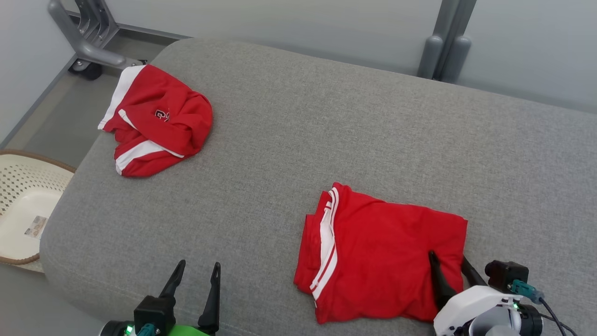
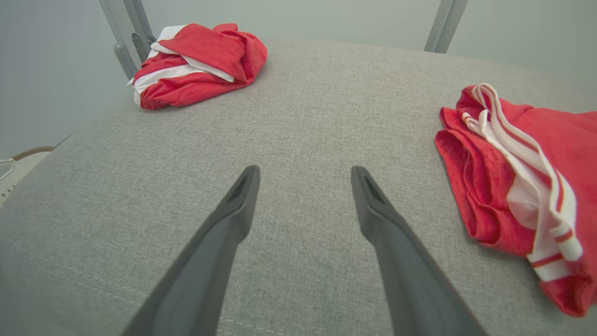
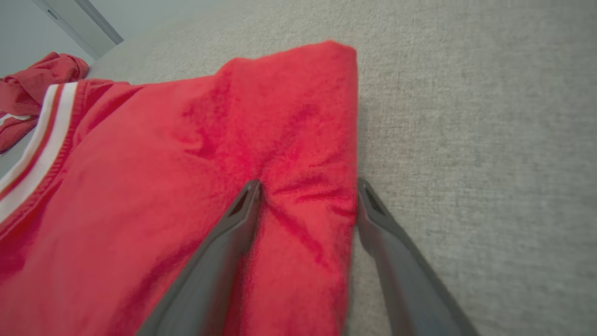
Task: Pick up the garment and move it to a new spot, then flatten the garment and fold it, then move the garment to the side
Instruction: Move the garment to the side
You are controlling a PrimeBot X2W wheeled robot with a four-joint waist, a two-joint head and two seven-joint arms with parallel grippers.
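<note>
The garment will be grabbed next by its plain folded edge (image 1: 451,262) (image 3: 313,206) opposite the white stripes, with my right gripper. The cloth bunches up there, while the garment's broad middle lies flat.
A red garment (image 1: 382,252) with white side stripes lies folded in a rough rectangle on the grey cushion, near its front right. My right gripper (image 1: 448,257) is open and straddles the garment's right edge. In the right wrist view, the garment (image 3: 186,163) bunches slightly between the right gripper's (image 3: 308,184) fingers: the left finger presses on the cloth and the right one sits at the fabric's edge. My left gripper (image 1: 198,264) is open over bare cushion at the front left. The left wrist view shows the left gripper (image 2: 305,170) with the garment (image 2: 513,186) off to its right.
A second red and white garment (image 1: 156,121) lies crumpled at the far left corner of the grey cushion (image 1: 326,140). A cream woven basket (image 1: 23,205) stands on the floor to the left. Grey metal frame legs (image 1: 88,42) and posts (image 1: 443,46) stand behind.
</note>
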